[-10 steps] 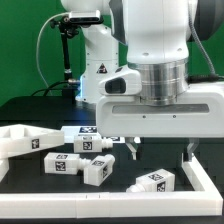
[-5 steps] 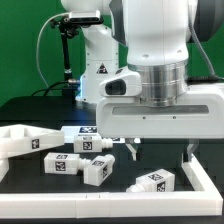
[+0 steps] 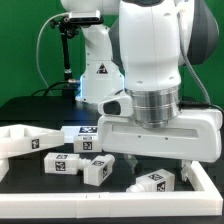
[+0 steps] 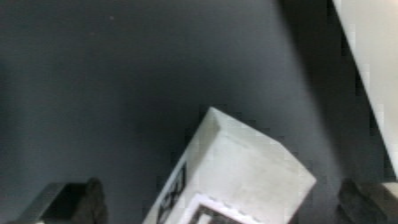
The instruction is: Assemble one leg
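Note:
My gripper's fingers reach down beside both sides of the white leg in the wrist view, so my gripper closes next. Closing now would catch the leg.
Several white tagged legs lie on the black table. One leg (image 3: 153, 181) lies at the front right, and three more (image 3: 97, 168) (image 3: 62, 163) (image 3: 80, 143) lie nearer the middle. My gripper (image 3: 158, 168) hangs low just over the front right leg, jaws open and holding nothing. One dark finger (image 3: 187, 170) shows on the exterior view's right of that leg; the other shows on its left. In the wrist view the leg (image 4: 249, 165) lies between my two dark fingertips (image 4: 71, 200), within the gripper (image 4: 228, 205), with gaps on both sides.
The large white panel (image 3: 20, 140) lies at the exterior view's left. Another tagged white part (image 3: 86, 130) lies behind the legs. A white raised border (image 3: 208, 186) runs along the right and front edges, also in the wrist view (image 4: 365, 60). The robot base (image 3: 98, 60) stands behind.
The hand has dropped lower and turned, so it now sits tilted close over the front right leg. The legs and panel have not moved.

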Motion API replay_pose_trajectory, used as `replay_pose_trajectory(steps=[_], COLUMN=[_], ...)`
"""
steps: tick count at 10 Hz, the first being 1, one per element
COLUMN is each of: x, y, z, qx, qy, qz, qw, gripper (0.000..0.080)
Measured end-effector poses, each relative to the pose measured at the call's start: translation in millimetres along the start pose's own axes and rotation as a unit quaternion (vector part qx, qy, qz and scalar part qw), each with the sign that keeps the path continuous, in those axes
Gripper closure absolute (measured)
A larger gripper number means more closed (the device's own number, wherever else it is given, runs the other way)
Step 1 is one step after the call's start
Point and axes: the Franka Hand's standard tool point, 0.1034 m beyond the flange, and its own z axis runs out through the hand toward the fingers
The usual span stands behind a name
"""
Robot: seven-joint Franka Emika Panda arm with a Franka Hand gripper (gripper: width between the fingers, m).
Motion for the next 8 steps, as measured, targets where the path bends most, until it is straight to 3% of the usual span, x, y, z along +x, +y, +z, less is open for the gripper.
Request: replay_pose_trajectory(steps=[2, 4, 7, 8], x=[-0.1, -2.2, -4.1, -21.6], y=[0.0, 1.0, 1.8, 11.8], z=[0.1, 0.7, -0.4, -4.9], qx=[0.0, -0.002, -0.002, -0.01], qy=[0.0, -0.004, -0.005, -0.019], qz=[-0.001, -0.001, 0.004, 0.035], qw=[1.0, 1.0, 1.0, 0.999], gripper=[0.0164, 0.0518, 0.0519, 0.0519])
